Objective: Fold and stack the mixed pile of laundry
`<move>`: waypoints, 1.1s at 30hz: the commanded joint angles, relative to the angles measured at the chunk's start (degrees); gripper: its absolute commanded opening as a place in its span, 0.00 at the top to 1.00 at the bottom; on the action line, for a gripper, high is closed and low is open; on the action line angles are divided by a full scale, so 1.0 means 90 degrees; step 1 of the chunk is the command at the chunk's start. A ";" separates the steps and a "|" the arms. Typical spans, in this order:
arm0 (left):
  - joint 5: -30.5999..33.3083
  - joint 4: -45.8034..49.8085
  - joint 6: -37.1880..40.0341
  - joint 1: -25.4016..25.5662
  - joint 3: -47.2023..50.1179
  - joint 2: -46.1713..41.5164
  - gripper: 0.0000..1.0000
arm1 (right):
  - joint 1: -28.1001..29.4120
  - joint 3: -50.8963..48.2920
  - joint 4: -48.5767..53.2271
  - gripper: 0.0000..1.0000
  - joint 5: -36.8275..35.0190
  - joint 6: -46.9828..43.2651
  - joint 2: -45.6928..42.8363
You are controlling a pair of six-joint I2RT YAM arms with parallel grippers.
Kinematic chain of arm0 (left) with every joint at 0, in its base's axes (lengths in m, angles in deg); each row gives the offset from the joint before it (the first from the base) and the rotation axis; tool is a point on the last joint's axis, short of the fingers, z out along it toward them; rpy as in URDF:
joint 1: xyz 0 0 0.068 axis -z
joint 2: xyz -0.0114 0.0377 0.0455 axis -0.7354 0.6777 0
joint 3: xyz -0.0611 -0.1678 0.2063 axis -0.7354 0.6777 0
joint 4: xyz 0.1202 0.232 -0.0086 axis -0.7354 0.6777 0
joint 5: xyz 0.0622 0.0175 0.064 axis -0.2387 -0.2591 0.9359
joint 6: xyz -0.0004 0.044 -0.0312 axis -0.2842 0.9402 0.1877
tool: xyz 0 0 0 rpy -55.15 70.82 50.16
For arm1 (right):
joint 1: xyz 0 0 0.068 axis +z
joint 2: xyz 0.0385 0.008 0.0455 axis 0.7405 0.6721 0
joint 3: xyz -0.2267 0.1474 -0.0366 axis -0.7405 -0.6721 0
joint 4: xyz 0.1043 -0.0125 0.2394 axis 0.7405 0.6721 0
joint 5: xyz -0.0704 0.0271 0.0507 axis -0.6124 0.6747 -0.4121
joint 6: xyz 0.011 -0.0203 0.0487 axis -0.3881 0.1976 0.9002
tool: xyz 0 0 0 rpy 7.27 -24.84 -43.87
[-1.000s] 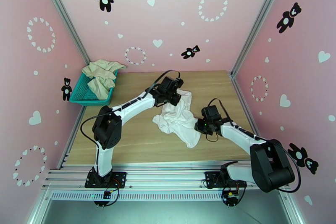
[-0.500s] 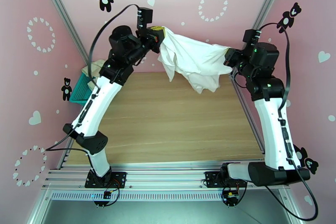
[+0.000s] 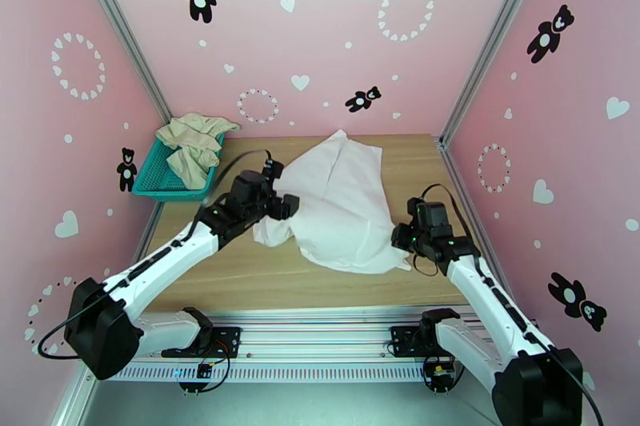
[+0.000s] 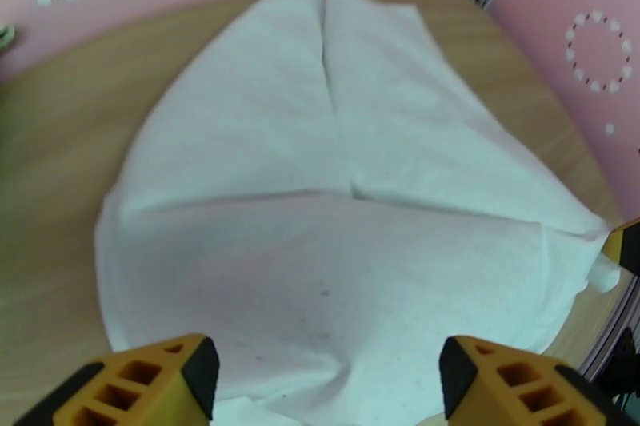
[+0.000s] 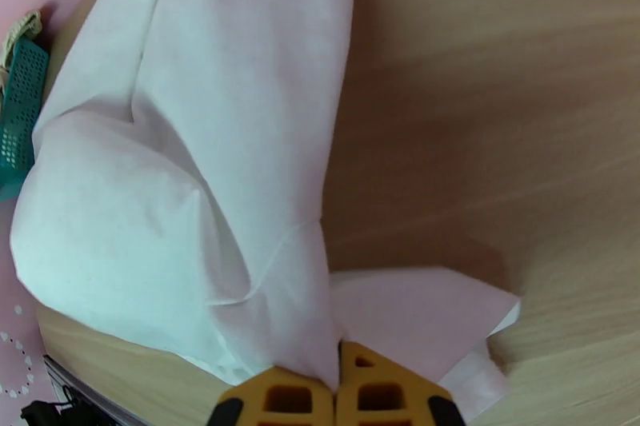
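Observation:
The shirt corner stays in my right gripper for now, which should move about 5 cm outward and about 3 cm up first, then let go. Loose folds are running into its fingers, so opening now would leave the corner short of its place.
The white T-shirt (image 3: pixel 340 196) lies spread on the wooden table (image 3: pixel 240 276), its far end pointing at the back wall and a seam running down its middle (image 4: pixel 332 100). At the shirt's near-left edge, my left gripper (image 3: pixel 286 206) is low over the table. In the left wrist view its fingers (image 4: pixel 160 380) stand wide apart, open, with cloth lying between them. My right gripper (image 3: pixel 398 237) is shut on the shirt's near-right corner, with the cloth pinched between its closed fingertips (image 5: pixel 336 376). The cream-beige garment (image 3: pixel 192 144) is heaped in the teal mesh basket (image 3: pixel 160 180).
The basket stands at the table's back-left corner against the pink wall. Bare wood lies in front of the shirt and to its right (image 5: pixel 496 100). Metal frame posts (image 3: pixel 472 76) rise at the back corners.
Half a second ago both arms held the shirt stretched high in the air. Now they are down at the table, the shirt lies spread flat, and the left gripper has opened.

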 commanded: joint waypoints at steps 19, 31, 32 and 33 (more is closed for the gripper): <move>0.0277 0.0797 0.0942 0.3119 0.0330 0.0021 0.14 | 0.0029 0.1724 0.0414 0.97 -0.0722 -0.0181 0.0878; 0.1272 0.1309 0.1640 0.3949 -0.0821 0.2224 0.25 | -0.0514 0.1997 0.0452 0.49 -0.0709 -0.0342 0.1787; 0.1372 0.1400 0.1622 0.3950 -0.0987 0.2435 0.25 | -0.0602 0.1967 0.0520 0.44 -0.0718 -0.0356 0.1727; 0.1500 0.1495 0.1597 0.3948 -0.1157 0.2683 0.24 | -0.0711 0.1891 0.0575 0.38 -0.0778 -0.0359 0.1615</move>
